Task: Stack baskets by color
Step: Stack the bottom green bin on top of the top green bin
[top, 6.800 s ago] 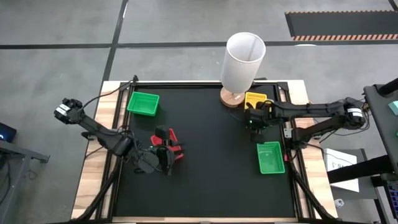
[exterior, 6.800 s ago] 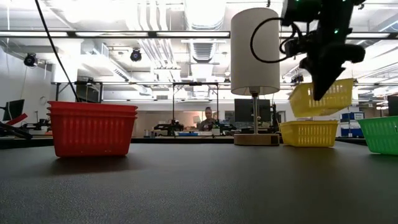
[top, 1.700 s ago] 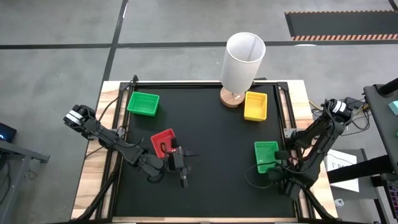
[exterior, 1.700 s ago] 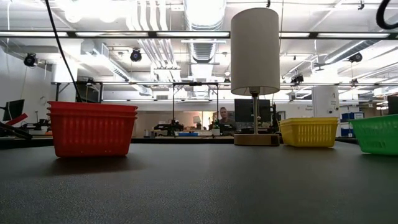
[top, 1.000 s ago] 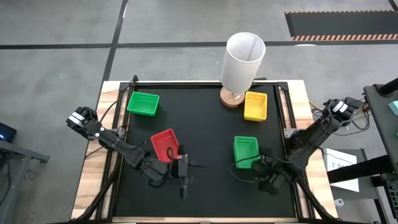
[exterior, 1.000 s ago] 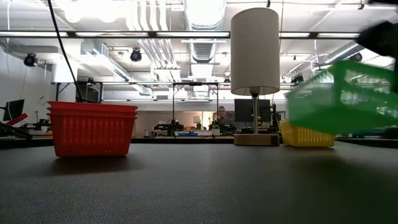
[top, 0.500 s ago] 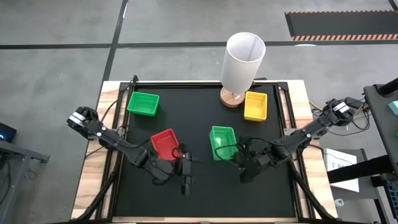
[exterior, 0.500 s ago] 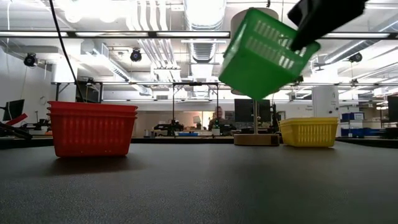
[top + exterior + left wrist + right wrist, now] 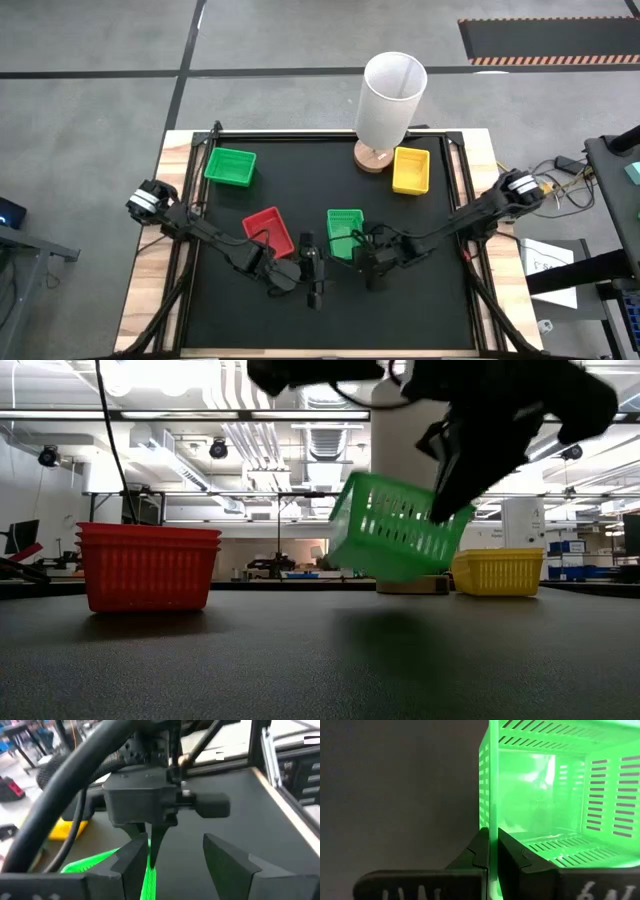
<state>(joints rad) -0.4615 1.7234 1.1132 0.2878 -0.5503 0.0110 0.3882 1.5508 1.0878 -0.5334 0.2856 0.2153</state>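
I will next use my left gripper to grab the raised green basket by its rim (image 9: 330,225) (image 9: 107,854), so I can stack it with the other green basket.
My right gripper (image 9: 360,250) is shut on a green basket (image 9: 345,232) and holds it above the middle of the table, tilted in the low view (image 9: 395,540). Just to its left, my left gripper (image 9: 175,870) stands open and holds nothing. It points at the right gripper and the basket (image 9: 100,865). A second green basket (image 9: 230,166) rests on its bottom at the far left. A stack of red baskets (image 9: 268,230) stands left of centre. Yellow baskets (image 9: 411,170) sit at the far right. My right gripper pinches one side wall of the green basket at its rim (image 9: 493,815), one finger inside the basket and one outside. The fingers (image 9: 479,847) come slanting down from the table's right and near side. The basket is tilted and lifted clear of the table.
A tall white cylinder (image 9: 390,98) on a round wooden base stands at the far edge, beside the yellow baskets (image 9: 495,572). The red stack (image 9: 150,565) is close to my left arm. Black table shows along the near side.
My right gripper has carried the green basket from the table's right part toward the left, to the middle. The basket has been lifted clear of the table and tilted. My left gripper has moved a little toward the right, closer to the basket.
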